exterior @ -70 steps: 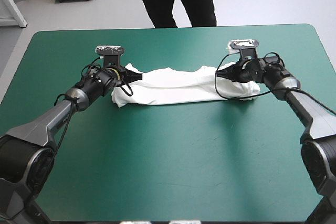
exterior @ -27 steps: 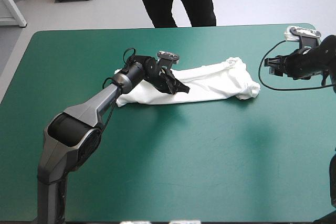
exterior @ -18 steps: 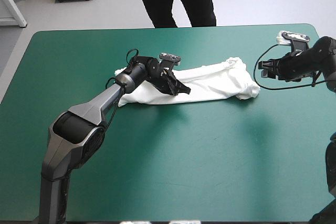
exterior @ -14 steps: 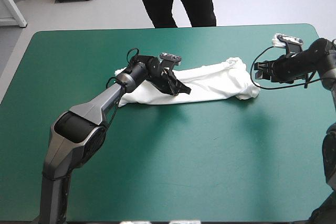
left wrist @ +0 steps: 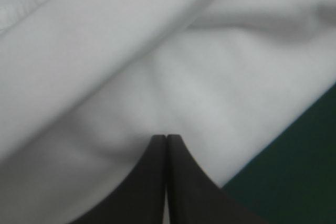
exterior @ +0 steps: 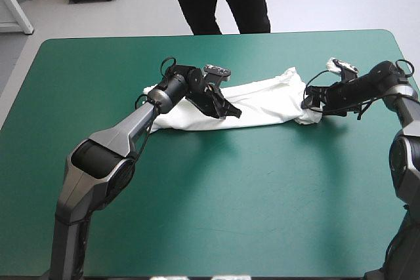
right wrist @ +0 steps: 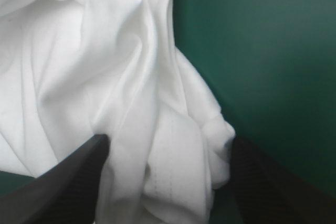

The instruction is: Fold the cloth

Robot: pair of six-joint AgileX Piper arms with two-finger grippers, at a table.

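The folds stand up at the T-shirt's end, while the part beside it lies flat, so my right gripper should next pinch the T-shirt (exterior: 266, 103) by its crumpled end (exterior: 310, 108).
The white T-shirt (exterior: 266, 103) lies folded into a long band across the far half of the table. My left gripper (exterior: 233, 112) is shut, its tip pressed down on the band's middle near the front edge. In the left wrist view the fingers meet in one point (left wrist: 166, 139) against the white cloth (left wrist: 157, 51). My right gripper (exterior: 307, 101) is at the band's bunched right end. In the right wrist view it stands open (right wrist: 169, 140), with the crumpled end of the shirt (right wrist: 115, 61) between and ahead of its fingers.
Teal-green cover (exterior: 230, 195) stretches from the shirt to the near edge, and more of it shows beside the shirt's right end (right wrist: 262, 35). The left arm reaches over the shirt's left part.
Earlier each gripper was at one end of the shirt. The left then went to the middle and stayed there. The right swung out near the table's right edge and has come back to the shirt's right end.
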